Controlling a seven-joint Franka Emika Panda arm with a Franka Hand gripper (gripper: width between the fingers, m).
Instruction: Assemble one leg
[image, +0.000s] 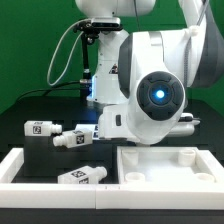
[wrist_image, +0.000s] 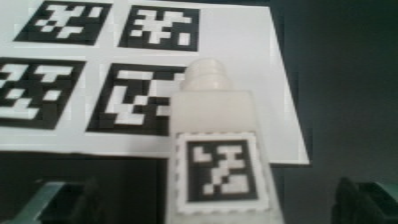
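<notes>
I should assemble the leg into the white panel, so my gripper should first pick up the leg by its tagged end (wrist_image: 224, 178).
In the wrist view a leg (wrist_image: 214, 140), a stubby white peg with a square black-and-white tag, lies on the dark table with its narrow tip over the edge of the marker board (wrist_image: 160, 60). My gripper (wrist_image: 214, 200) is open. Its dark fingertips (wrist_image: 63, 196) stand on either side of the leg's tagged end, apart from it. In the exterior view the arm's body hides the gripper. Three more legs lie there: one (image: 38, 127) at the view's left, one (image: 72, 137) beside it and one (image: 82, 175) near the front.
The large flat white panel with raised corners (image: 165, 160) lies at the front on the exterior view's right. A long white border rail (image: 18, 166) runs along the front left. The arm's white body (image: 150, 90) fills the middle.
</notes>
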